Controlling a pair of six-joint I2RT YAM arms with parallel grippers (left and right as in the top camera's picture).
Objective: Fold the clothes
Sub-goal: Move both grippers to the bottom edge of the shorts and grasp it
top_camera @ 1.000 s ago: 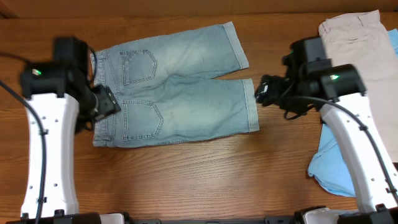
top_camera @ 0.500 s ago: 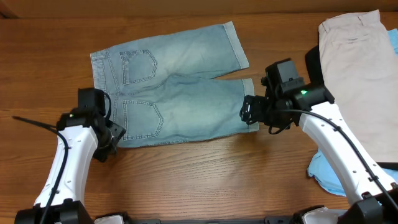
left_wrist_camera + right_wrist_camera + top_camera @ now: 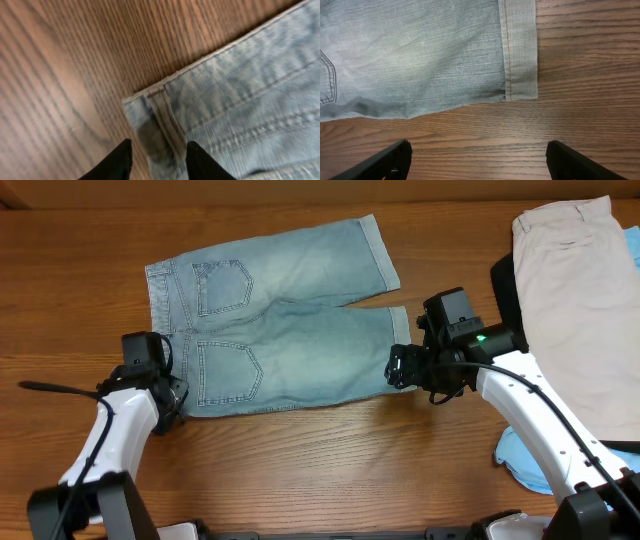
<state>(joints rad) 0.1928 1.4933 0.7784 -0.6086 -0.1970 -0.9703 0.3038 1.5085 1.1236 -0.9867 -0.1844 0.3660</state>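
The denim shorts' near leg needs to be folded over the far leg, so next I should grab it with my right gripper by the near corner of its cuffed hem.
Light-wash denim shorts [image 3: 290,330] lie flat, back pockets up, waistband to the left and cuffed hems to the right. My left gripper [image 3: 166,394] is at the waistband's near-left corner. In the left wrist view [image 3: 158,161] its jaws stand narrowly apart astride that corner of the denim [image 3: 235,85], with a sliver of wood beside the left finger. My right gripper [image 3: 400,367] is at the near leg's hem. In the right wrist view [image 3: 477,160] it is wide open over bare wood, just in front of the cuffed hem [image 3: 521,50].
Beige shorts [image 3: 580,270] lie at the far right over a black piece [image 3: 503,285]. A sky-blue piece [image 3: 528,458] lies at the right front under my right arm. A black rail [image 3: 320,470] runs along the front.
My left arm swung down from the waistband's side to its near-left corner. My right gripper came left and down to the near leg's hem. The shorts have not moved.
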